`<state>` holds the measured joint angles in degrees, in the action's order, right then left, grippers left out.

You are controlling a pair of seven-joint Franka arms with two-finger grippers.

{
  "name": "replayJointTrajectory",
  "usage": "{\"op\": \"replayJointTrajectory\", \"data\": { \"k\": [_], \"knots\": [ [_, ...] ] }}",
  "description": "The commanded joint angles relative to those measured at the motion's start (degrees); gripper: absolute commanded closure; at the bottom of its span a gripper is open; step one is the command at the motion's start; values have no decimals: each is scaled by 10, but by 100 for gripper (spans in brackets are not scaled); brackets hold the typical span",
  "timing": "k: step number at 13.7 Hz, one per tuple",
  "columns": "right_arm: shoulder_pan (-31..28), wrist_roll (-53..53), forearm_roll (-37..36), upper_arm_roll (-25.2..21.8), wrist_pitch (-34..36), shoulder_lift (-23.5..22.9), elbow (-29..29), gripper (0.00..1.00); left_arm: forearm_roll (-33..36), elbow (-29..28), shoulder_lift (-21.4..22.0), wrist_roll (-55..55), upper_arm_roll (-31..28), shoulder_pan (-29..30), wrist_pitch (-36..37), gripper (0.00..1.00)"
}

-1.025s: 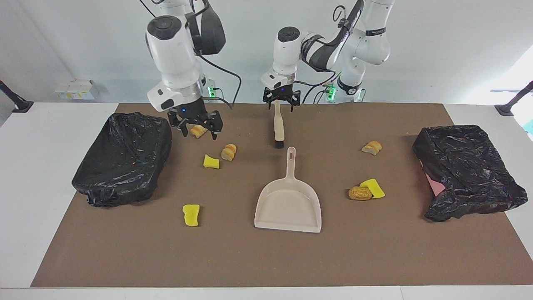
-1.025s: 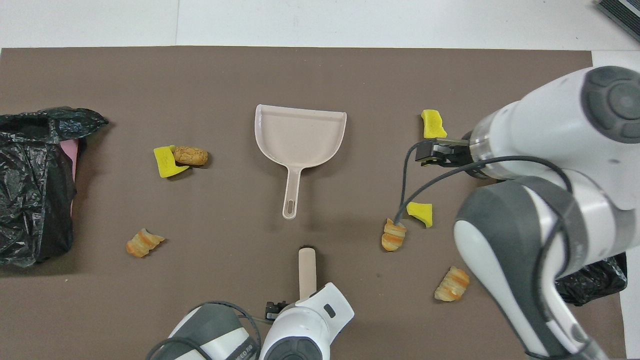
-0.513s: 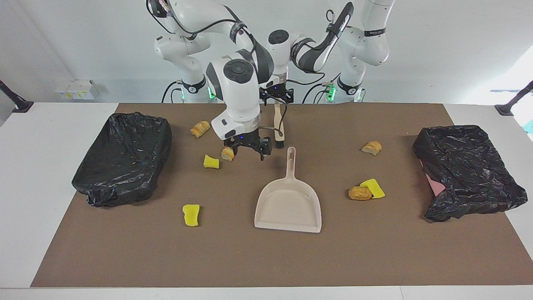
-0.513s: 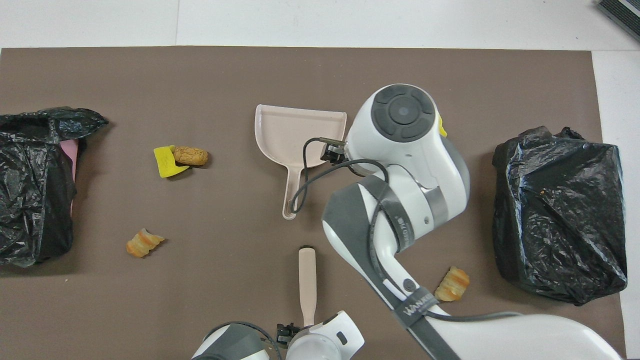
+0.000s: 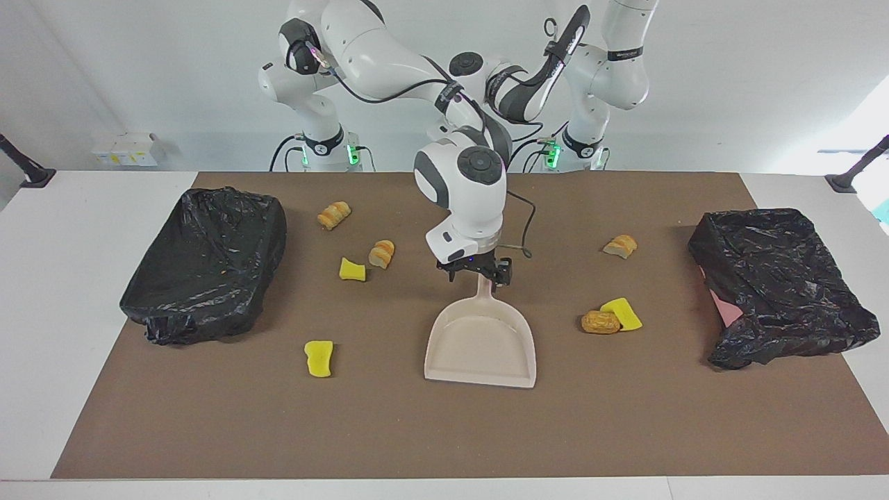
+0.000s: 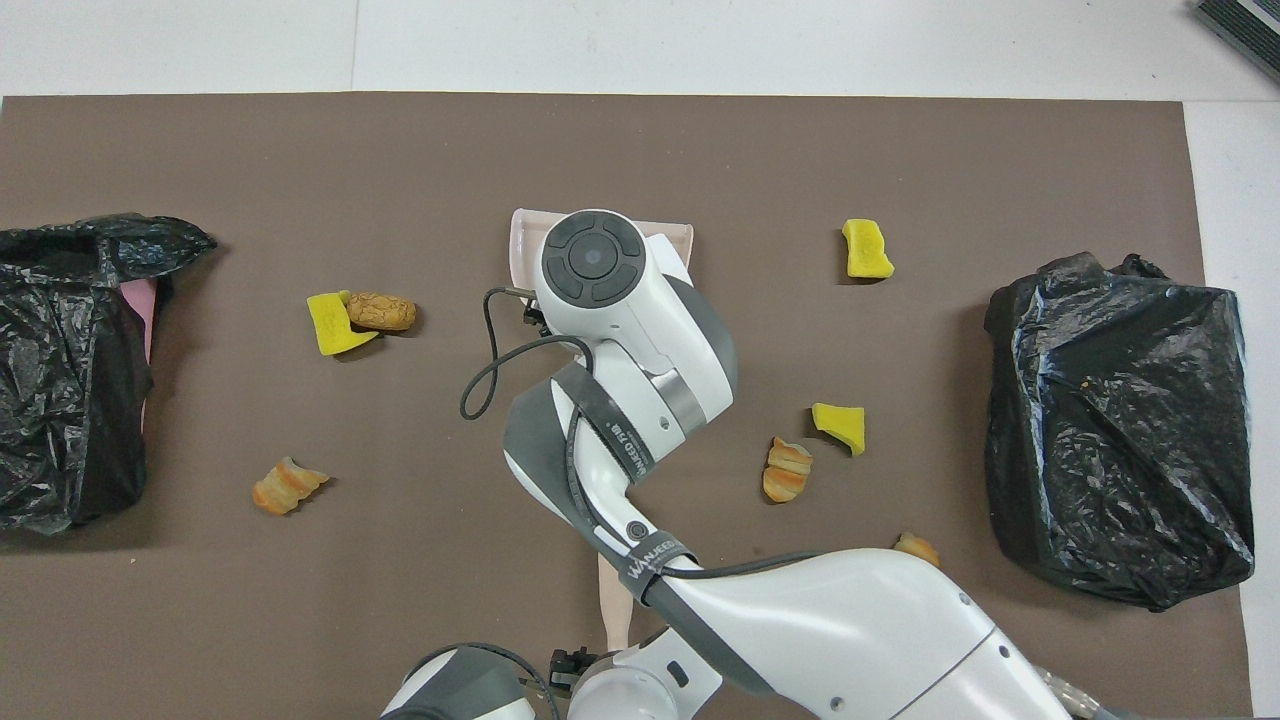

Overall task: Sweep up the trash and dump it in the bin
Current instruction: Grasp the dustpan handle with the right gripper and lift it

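The dustpan's broad pan is wider than my fingers can span, so my right gripper needs to grab the dustpan by its narrow handle next.
The beige dustpan [image 5: 480, 340] lies mid-mat, its handle toward the robots. My right gripper [image 5: 478, 276] is low over the handle's end, fingers open on either side of it. My left gripper [image 6: 573, 664], hidden by the right arm in the facing view, is open over the end of the beige brush [image 6: 612, 600] at the robots' edge. Trash lies scattered: pastries [image 5: 333, 214] [image 5: 381, 253] and yellow sponges [image 5: 352, 269] [image 5: 319, 358] toward the right arm's end; a pastry [image 5: 620, 246], a brown lump [image 5: 600, 321] and a sponge [image 5: 623, 313] toward the left arm's end.
Two bins lined with black bags stand at the mat's ends, one at the right arm's end [image 5: 208, 260] and one at the left arm's end [image 5: 778, 285]. The brown mat [image 5: 444, 430] covers the white table.
My right gripper has swung from the bin at its own end, over the pastries, to the dustpan's handle. The left gripper has drawn slightly back toward the robots; the brush has stayed in place.
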<state>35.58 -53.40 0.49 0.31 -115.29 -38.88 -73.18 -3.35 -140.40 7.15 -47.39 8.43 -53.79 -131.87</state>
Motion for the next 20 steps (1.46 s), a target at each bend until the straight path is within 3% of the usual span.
{"op": "replayJointTrajectory", "data": {
  "k": [1,3,5,9,10,13,14,18,19,20],
  "knots": [
    [8,-5,-3,2,-12,-11,10,0,-3,-18,14,-8,-10,-9,-10,17],
    [12,6,3,4,-16,-7,-6,0,-4,-18,14,-8,-10,-9,-10,32],
    [12,9,7,6,-18,-1,-19,2,-4,-18,14,-7,-10,-10,-10,35],
    [12,17,5,6,-5,8,-33,27,-4,-18,14,2,-9,-9,-10,35],
    [13,17,1,6,-5,9,-35,39,-4,-18,12,3,-9,-9,-11,35],
    [12,17,-6,4,-5,16,-36,89,-4,-18,12,-2,-10,-8,-10,44],
    [8,19,-5,5,-5,21,-37,100,-4,-18,12,-2,-10,-8,-8,45],
    [-8,32,5,6,0,38,-40,100,-5,-18,12,2,-9,-7,-5,45],
    [-8,61,4,6,0,38,-42,100,-7,-18,12,-1,-9,-7,-4,48],
    [-8,91,4,5,0,39,-44,100,-17,-18,12,-3,-10,-7,-1,61]
  ]
}}
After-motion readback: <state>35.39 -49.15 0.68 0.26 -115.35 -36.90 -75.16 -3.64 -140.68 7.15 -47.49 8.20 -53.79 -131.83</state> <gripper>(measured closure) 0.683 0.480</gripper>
